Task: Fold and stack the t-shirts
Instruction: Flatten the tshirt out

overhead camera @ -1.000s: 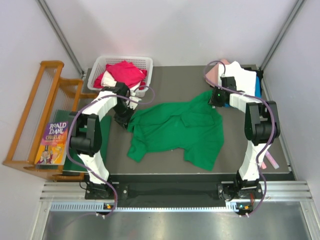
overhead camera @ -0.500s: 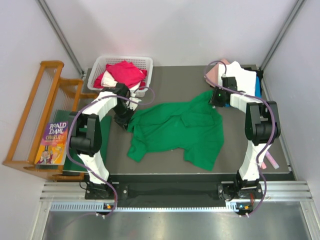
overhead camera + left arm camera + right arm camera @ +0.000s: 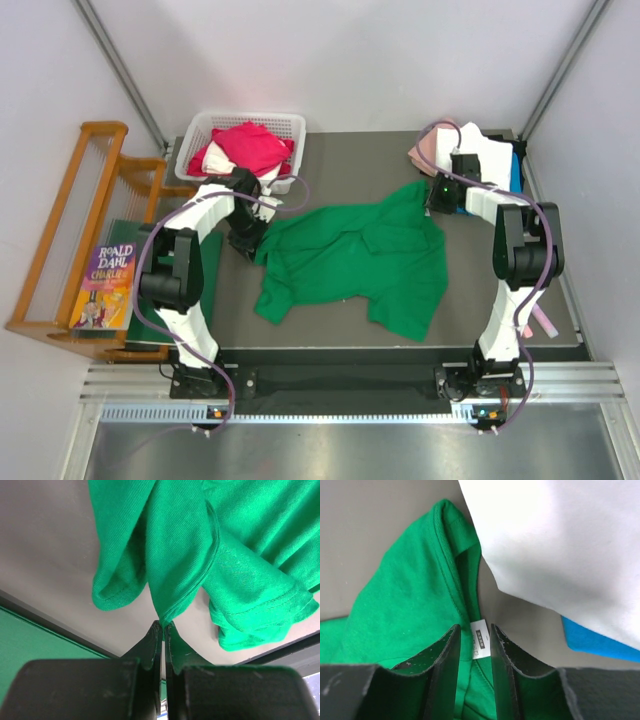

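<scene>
The green t-shirt needs to be stretched flat for folding, so next my right gripper will grab the green t-shirt's collar edge (image 3: 425, 206) by the white neck label, opposite my left gripper's hold.
A bright green t-shirt (image 3: 350, 260) lies crumpled and spread across the middle of the grey table (image 3: 350, 165). My left gripper (image 3: 250, 243) is at its left edge, and in the left wrist view the left gripper (image 3: 163, 624) is shut on a pinched fold of the green t-shirt (image 3: 200, 555). My right gripper (image 3: 433, 205) is at the shirt's far right collar edge. In the right wrist view the right gripper (image 3: 474, 627) is open, its jaws standing either side of the white label (image 3: 480, 639) inside the collar without pressing it.
Pink (image 3: 428, 150), white (image 3: 490, 155) and blue (image 3: 516, 172) t-shirts lie stacked at the back right, close to the right gripper. A white basket (image 3: 200, 135) at the back left holds a red t-shirt (image 3: 245, 145). A dark green mat (image 3: 208, 268), a book (image 3: 103, 285) and a wooden rack (image 3: 70, 220) are left.
My right gripper has shifted slightly right and back at the collar edge, and its jaws have widened a little. The left gripper has kept its hold and place.
</scene>
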You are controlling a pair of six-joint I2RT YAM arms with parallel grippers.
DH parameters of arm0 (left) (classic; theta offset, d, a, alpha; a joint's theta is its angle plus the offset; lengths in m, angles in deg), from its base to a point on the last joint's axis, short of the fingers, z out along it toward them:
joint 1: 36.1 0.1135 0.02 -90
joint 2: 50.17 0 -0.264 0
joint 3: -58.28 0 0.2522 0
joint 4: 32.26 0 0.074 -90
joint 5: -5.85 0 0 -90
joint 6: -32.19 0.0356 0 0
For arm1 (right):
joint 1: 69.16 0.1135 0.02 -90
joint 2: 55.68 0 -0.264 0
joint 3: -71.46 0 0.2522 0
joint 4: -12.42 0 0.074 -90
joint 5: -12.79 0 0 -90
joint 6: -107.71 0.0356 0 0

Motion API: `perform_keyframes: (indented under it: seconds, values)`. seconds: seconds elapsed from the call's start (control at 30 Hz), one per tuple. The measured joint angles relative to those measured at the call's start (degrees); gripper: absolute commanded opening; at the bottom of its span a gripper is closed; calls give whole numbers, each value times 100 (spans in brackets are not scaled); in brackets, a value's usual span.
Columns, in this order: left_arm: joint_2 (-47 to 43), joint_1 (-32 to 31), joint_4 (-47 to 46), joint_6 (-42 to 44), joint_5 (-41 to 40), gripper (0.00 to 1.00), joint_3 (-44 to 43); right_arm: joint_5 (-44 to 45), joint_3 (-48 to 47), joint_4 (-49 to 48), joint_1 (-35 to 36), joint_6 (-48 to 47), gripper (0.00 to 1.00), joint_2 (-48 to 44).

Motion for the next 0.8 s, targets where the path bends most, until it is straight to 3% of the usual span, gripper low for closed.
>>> perform_keyframes:
  seconds: [0.8]
  values:
    - [-13, 0, -28, -2, 101, 0, 66, -72, 17, -4, 170, 15, 26, 0]
